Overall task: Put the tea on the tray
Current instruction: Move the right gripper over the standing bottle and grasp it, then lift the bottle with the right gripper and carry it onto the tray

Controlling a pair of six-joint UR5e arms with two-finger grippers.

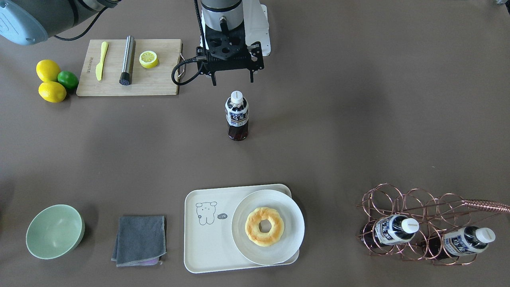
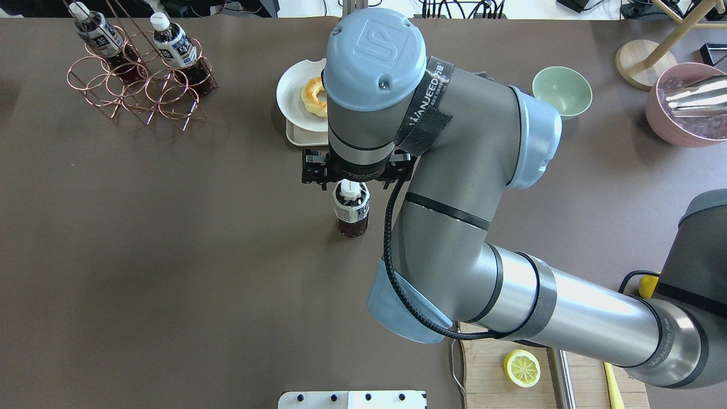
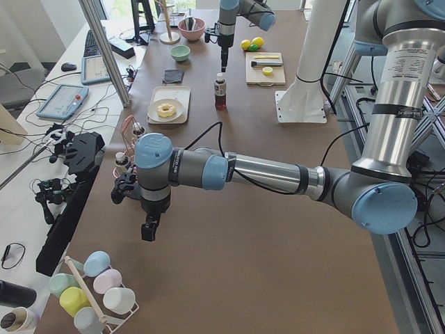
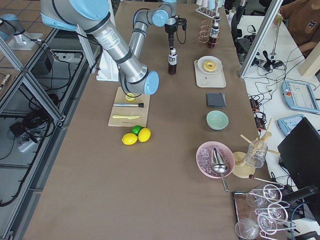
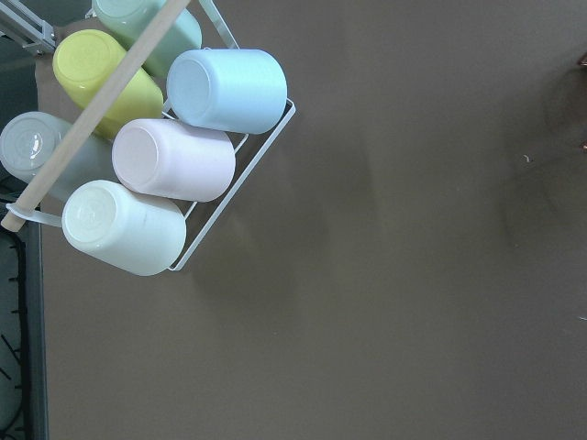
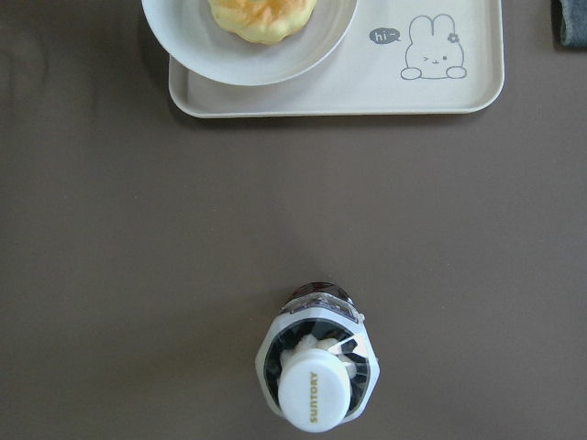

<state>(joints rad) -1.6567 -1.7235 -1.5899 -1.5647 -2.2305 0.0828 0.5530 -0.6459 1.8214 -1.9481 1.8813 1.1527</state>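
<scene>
My right gripper needs to place the tea on the tray (image 1: 199,249), so next it should take hold of the tea bottle by its white cap (image 1: 236,96).
The tea bottle (image 1: 237,115) stands upright on the bare table in the middle, with a white cap and a dark-blue-and-white label. It also shows in the right wrist view (image 6: 316,380) and the overhead view (image 2: 352,207). My right gripper (image 1: 233,82) hangs above it and slightly toward the robot's side, jaws wide apart and empty. The cream tray (image 1: 199,249) lies beyond the bottle (image 6: 367,87). A white plate (image 1: 281,249) with a doughnut (image 1: 264,226) sits on it. My left gripper (image 3: 148,233) hangs over the table's far right end; I cannot tell whether it is open.
Two alike bottles lie in a copper wire rack (image 1: 398,199). A wooden cutting board (image 1: 159,79) holds a lemon half, a yellow knife and a steel cylinder, with lemons and a lime beside it. A green bowl (image 1: 53,231) and grey cloth (image 1: 139,239) lie to the left of the tray. Pastel cups (image 5: 174,160) lie under the left wrist.
</scene>
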